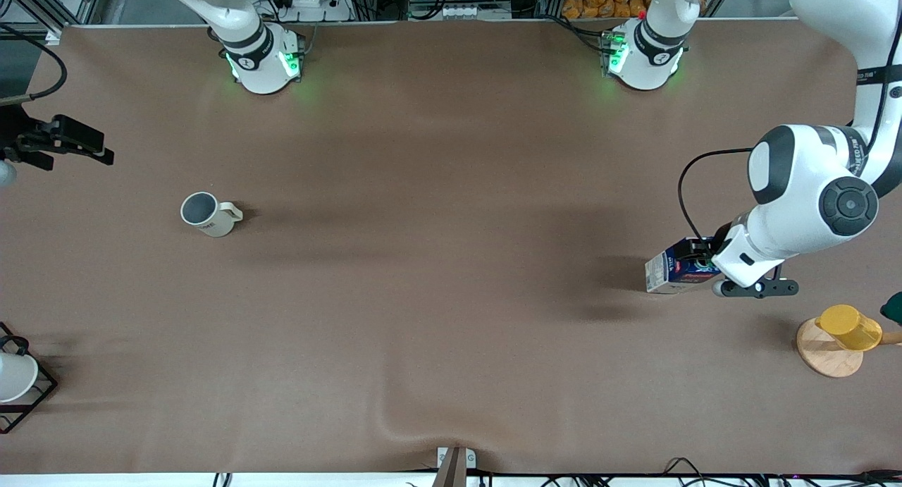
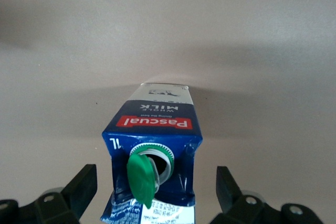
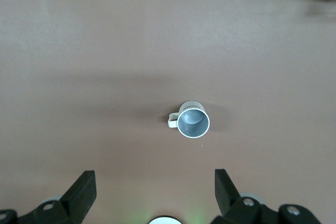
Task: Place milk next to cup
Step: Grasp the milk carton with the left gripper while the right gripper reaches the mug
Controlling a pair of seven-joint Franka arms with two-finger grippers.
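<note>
My right gripper grabs the cup by its rim (image 1: 215, 203) beside the handle next. Then I place the milk (image 1: 673, 268) beside the cup.
The milk (image 1: 673, 268) is a small carton, dark blue on top and white below, standing on the table at the left arm's end. In the left wrist view the milk (image 2: 157, 124) shows its red label and its green cap (image 2: 142, 178) flipped open. My left gripper (image 1: 705, 265) is open, with one finger (image 2: 79, 190) on each side of the carton's top and not touching it. The cup (image 1: 208, 214), cream-white with a grey inside, stands toward the right arm's end. My right gripper (image 3: 155, 187) is open and empty, high over the table with the cup (image 3: 192, 120) below it.
A yellow cup (image 1: 849, 327) rests on a round wooden stand (image 1: 824, 356) nearer to the front camera than the milk. A white cup (image 1: 14, 375) sits in a black wire rack (image 1: 35, 395) at the right arm's end.
</note>
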